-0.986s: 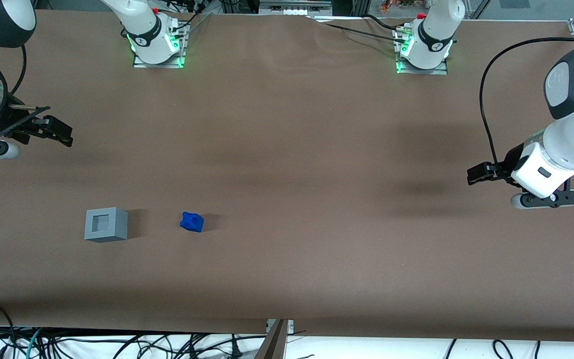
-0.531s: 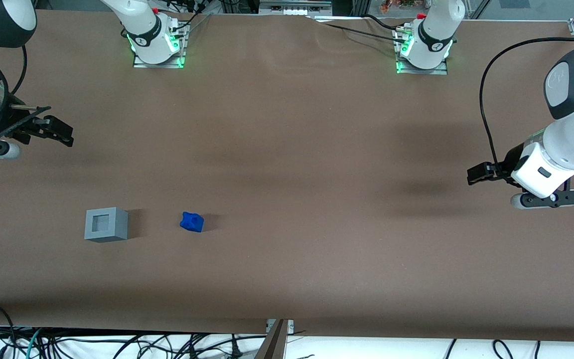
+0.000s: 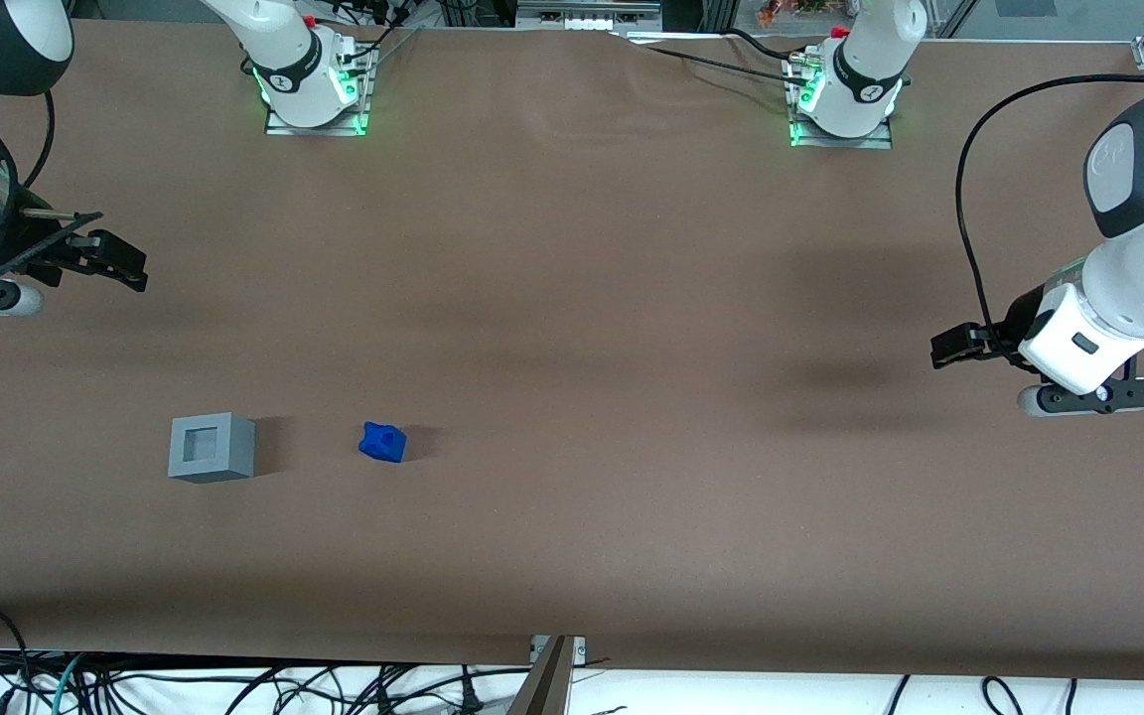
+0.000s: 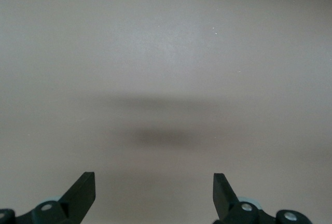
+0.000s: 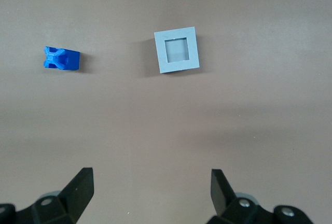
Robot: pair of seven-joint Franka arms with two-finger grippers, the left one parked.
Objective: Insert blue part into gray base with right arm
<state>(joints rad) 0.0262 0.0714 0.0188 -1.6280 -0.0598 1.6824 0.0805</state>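
My right gripper reaches the blue part next and grips its lumpy end (image 5: pixel 54 57), since its plain square end stays free to enter the gray base.
The blue part (image 3: pixel 382 442) (image 5: pixel 61 59) lies on the brown table, a small lumpy bright-blue block. Beside it, toward the working arm's end, stands the gray base (image 3: pixel 212 447) (image 5: pixel 177 49), a light-grey cube whose square recess faces up and holds nothing. A gap of bare table separates the two. My right gripper (image 3: pixel 115 263) (image 5: pixel 151 189) hangs above the table at the working arm's end, farther from the front camera than both objects. It is open, with nothing between its fingers.
Two arm mounts lit green (image 3: pixel 314 94) (image 3: pixel 842 99) stand along the table edge farthest from the front camera. Cables (image 3: pixel 234 685) trail below the nearest edge. Brown table surface (image 3: pixel 582 348) stretches toward the parked arm's end.
The right gripper has drifted very slightly; the blue part and gray base have not moved.
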